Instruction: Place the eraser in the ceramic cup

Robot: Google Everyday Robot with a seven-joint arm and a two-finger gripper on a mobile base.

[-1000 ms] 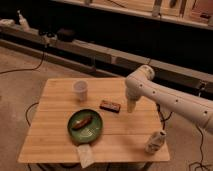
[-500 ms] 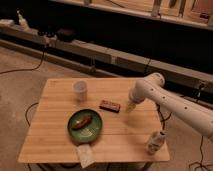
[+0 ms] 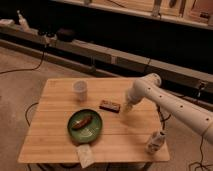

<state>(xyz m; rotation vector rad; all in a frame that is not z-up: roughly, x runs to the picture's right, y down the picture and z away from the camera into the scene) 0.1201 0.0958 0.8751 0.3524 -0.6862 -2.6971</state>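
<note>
The robot's gripper will next take hold of the small dark eraser by its short end [image 3: 117, 108] to put it in the ceramic cup [image 3: 80, 90].
The eraser [image 3: 109, 105], a small flat dark block with a reddish top, lies on the wooden table [image 3: 55, 135] near its middle. The ceramic cup [image 3: 80, 90], whitish and handleless, stands upright to the left of the eraser, toward the back of the table. My gripper [image 3: 126, 107] hangs from the white arm just right of the eraser and low over the tabletop. It is open and holds nothing. It is close to the eraser's right end, but does not touch it.
A green plate [image 3: 92, 120] with a brown sausage-shaped item [image 3: 81, 122] sits in front of the eraser. A white patterned vase [image 3: 155, 142] stands at the front right corner. A pale folded cloth [image 3: 84, 155] lies at the front edge. Shelving and cables run behind the table.
The arm's elbow has swung to the right and the gripper has sunk a little toward the tabletop beside the eraser. The eraser and the cup have not moved.
</note>
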